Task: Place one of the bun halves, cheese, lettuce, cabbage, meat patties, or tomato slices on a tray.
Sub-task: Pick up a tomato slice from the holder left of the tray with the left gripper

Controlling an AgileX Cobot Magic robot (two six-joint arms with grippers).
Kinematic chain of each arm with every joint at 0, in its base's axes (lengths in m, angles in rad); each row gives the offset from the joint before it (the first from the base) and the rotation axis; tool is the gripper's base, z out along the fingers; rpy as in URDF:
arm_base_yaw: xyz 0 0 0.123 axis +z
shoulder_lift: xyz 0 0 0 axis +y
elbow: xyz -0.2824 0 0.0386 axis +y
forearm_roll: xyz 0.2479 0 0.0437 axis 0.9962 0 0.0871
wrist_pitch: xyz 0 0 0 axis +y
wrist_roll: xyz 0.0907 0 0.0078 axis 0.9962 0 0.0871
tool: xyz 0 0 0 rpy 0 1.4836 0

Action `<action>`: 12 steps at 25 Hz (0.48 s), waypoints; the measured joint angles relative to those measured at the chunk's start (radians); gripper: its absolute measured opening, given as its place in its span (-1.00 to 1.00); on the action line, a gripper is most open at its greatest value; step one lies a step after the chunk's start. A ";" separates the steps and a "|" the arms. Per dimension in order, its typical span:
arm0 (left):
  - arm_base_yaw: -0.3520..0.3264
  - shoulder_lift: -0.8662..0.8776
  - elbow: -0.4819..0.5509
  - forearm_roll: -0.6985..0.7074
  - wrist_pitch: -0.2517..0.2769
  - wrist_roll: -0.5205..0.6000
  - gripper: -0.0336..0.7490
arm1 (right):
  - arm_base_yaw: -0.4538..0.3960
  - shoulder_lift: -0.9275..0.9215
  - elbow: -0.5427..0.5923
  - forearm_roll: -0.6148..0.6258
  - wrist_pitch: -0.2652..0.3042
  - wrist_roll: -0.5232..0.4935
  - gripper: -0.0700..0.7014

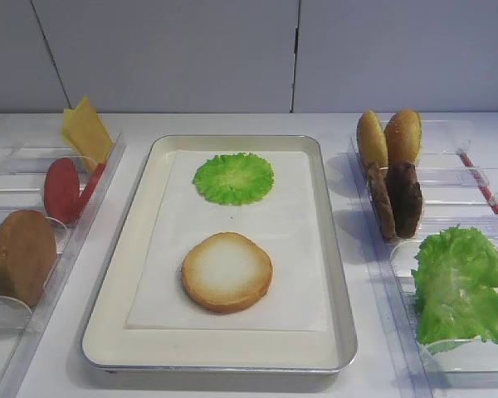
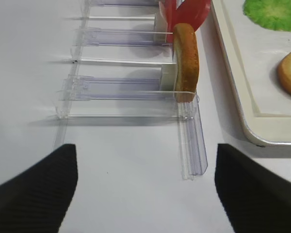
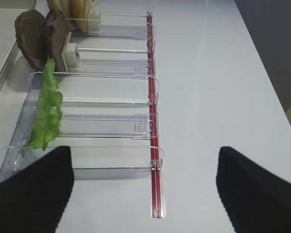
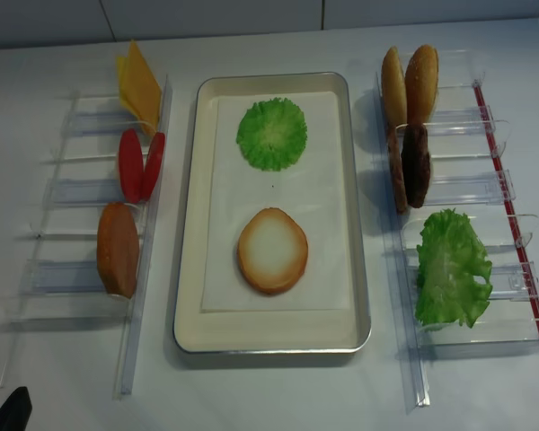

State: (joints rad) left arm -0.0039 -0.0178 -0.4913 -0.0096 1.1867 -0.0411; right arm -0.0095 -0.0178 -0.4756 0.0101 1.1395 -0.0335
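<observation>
My left gripper is to pinch the tomato slice next by its exposed upper edge (image 4: 158, 148), because the rack's clear dividers close in around the slice's lower part.
The silver tray (image 1: 342, 274) lies in the middle, lined with white paper. On it rest a bun half (image 1: 227, 271), pale cut face up, and a round green cabbage piece (image 1: 233, 177). The left rack holds yellow cheese (image 1: 86, 130), red tomato slices (image 1: 64, 189) and another bun half (image 1: 21, 255) on edge. Standing in the right rack are two bun halves (image 1: 388, 137), dark meat patties (image 1: 397, 199) and ruffled lettuce (image 1: 461, 283). My left gripper (image 2: 145, 187) is open over bare table, short of the rack's near end. My right gripper (image 3: 144, 187) is open too, near the right rack's front end.
Clear plastic racks flank the tray, the right one (image 4: 485, 193) with a red strip (image 3: 153, 121) along its outer side. A grey wall (image 1: 174, 50) stands behind the white table.
</observation>
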 joint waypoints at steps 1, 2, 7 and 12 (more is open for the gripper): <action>0.000 0.000 0.000 0.000 0.000 0.000 0.51 | 0.000 0.000 0.000 0.000 0.000 0.000 0.72; 0.000 0.000 0.000 0.000 0.000 0.000 0.51 | 0.000 0.000 0.000 0.000 0.000 0.000 0.70; 0.000 0.000 0.000 0.000 0.000 0.022 0.51 | 0.000 0.000 0.000 0.000 0.000 0.000 0.60; 0.000 0.000 -0.019 -0.011 -0.034 0.136 0.51 | 0.000 0.000 0.000 0.000 0.000 0.000 0.50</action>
State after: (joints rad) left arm -0.0039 -0.0178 -0.5100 -0.0204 1.1530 0.0947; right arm -0.0095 -0.0178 -0.4756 0.0101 1.1395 -0.0335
